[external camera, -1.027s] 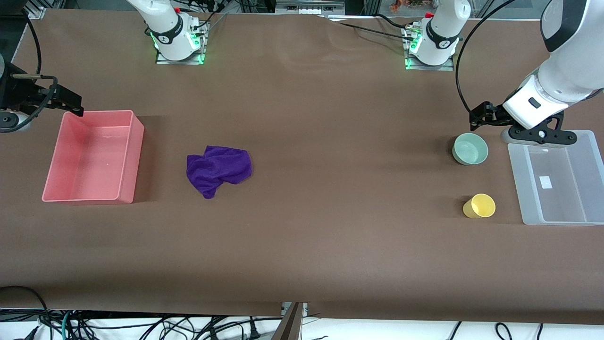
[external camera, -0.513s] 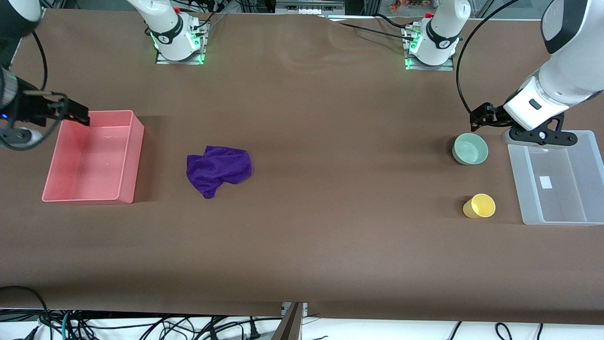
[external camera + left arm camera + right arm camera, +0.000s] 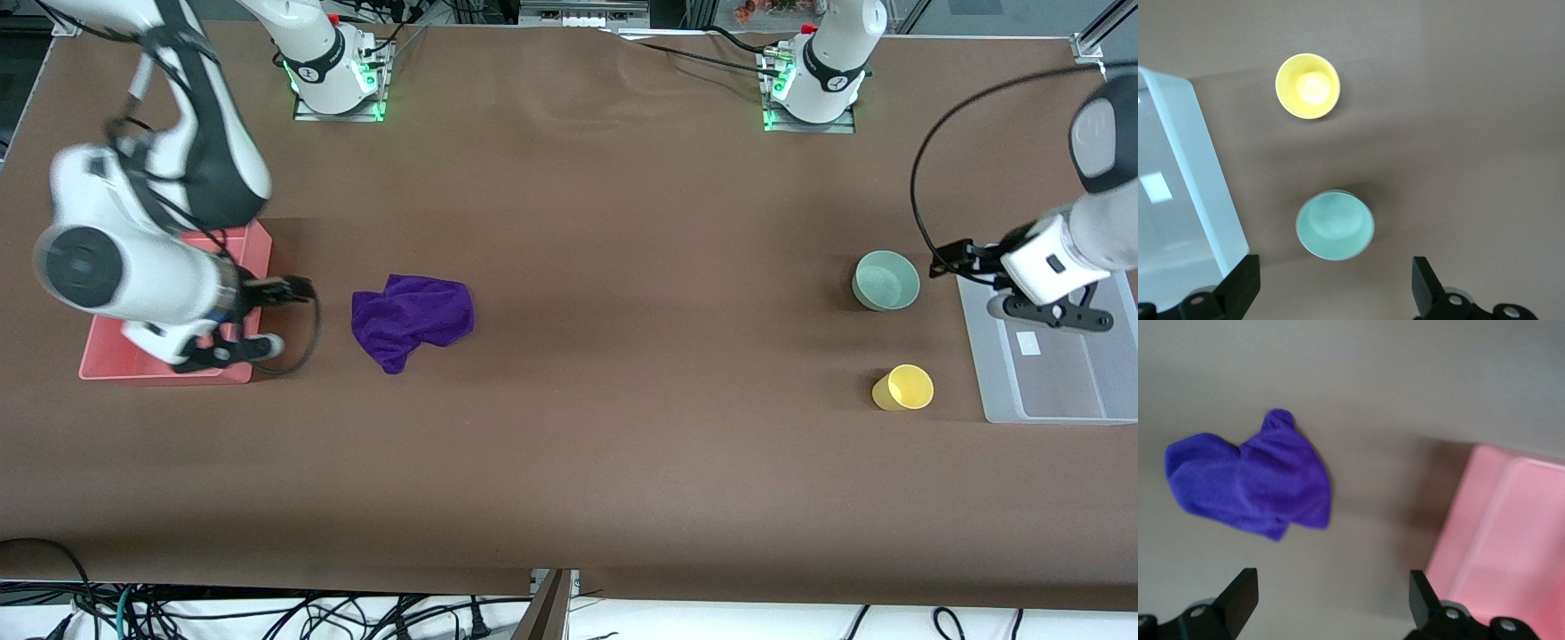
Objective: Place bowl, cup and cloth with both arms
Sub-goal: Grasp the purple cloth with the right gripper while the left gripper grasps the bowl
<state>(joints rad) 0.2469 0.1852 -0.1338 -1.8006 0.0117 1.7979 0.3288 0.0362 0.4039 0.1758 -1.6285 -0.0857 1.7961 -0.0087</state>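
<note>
Next, my right gripper grabs the purple cloth by its bunched middle [image 3: 412, 316] to place it in the pink bin [image 3: 119, 354].
The mint-green bowl [image 3: 886, 279] stands upright on the table, with the yellow cup [image 3: 904, 388] nearer the front camera. Both show in the left wrist view, the bowl [image 3: 1335, 225] and the cup [image 3: 1307, 85]. My left gripper [image 3: 956, 258] hangs open and empty between the bowl and the clear bin; it also shows in its own wrist view [image 3: 1336, 287]. The purple cloth [image 3: 411, 318] lies crumpled mid-table and also shows in the right wrist view [image 3: 1250, 477]. My right gripper [image 3: 284, 289] is open and empty over the table between the pink bin and the cloth, and shows in its own wrist view [image 3: 1331, 600].
A pink bin [image 3: 107, 360] sits at the right arm's end, partly covered by the right arm; it also shows in the right wrist view [image 3: 1511, 520]. A clear plastic bin [image 3: 1058, 382] sits at the left arm's end beside the bowl and cup, and shows in the left wrist view [image 3: 1178, 200].
The right arm has swung across the pink bin toward the cloth. The left gripper has shifted from beside the bowl toward the clear bin's edge. The objects have not moved.
</note>
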